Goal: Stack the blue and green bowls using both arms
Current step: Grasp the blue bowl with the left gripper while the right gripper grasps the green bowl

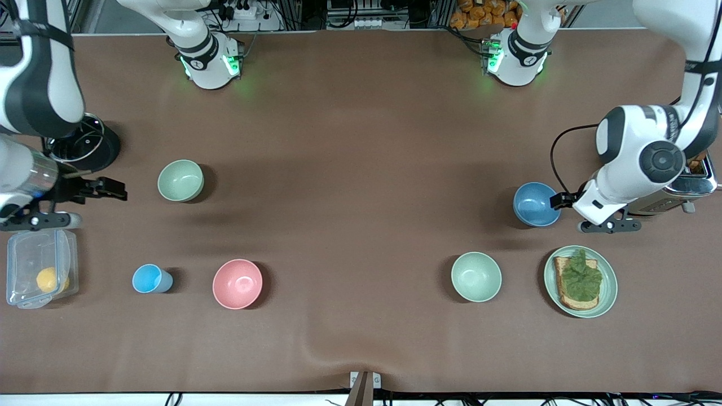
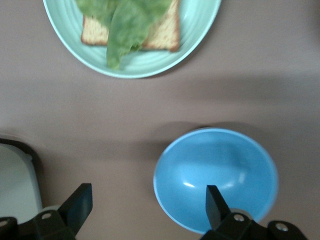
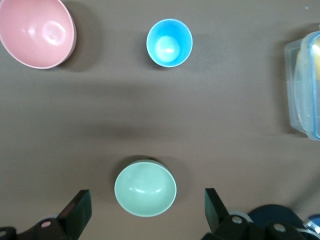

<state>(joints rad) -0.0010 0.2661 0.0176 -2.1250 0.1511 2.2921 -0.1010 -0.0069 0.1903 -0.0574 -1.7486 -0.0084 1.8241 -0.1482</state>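
Observation:
The bowl's round sides slope outward, so my right gripper needs to grab the sage-green bowl by its thin rim (image 3: 170, 204) next, with one finger inside and one outside.
The blue bowl (image 1: 533, 204) stands upright toward the left arm's end of the table and shows in the left wrist view (image 2: 215, 177). My left gripper (image 1: 562, 199) is open and empty beside its rim (image 2: 147, 194), with one finger over the bowl's edge. The sage-green bowl (image 1: 180, 180) stands upright toward the right arm's end and shows in the right wrist view (image 3: 145, 187). My right gripper (image 1: 111, 190) is open and empty, up in the air beside the green bowl, which sits between its spread fingers in the right wrist view (image 3: 146, 200).
A paler mint bowl (image 1: 476, 276) and a plate with toast and lettuce (image 1: 606, 293) lie nearer the front camera than the blue bowl. A toaster (image 1: 691, 183), pink bowl (image 1: 237, 283), blue cup (image 1: 148, 279), clear container (image 1: 25, 265) and black pot (image 1: 98, 148) also stand on the table.

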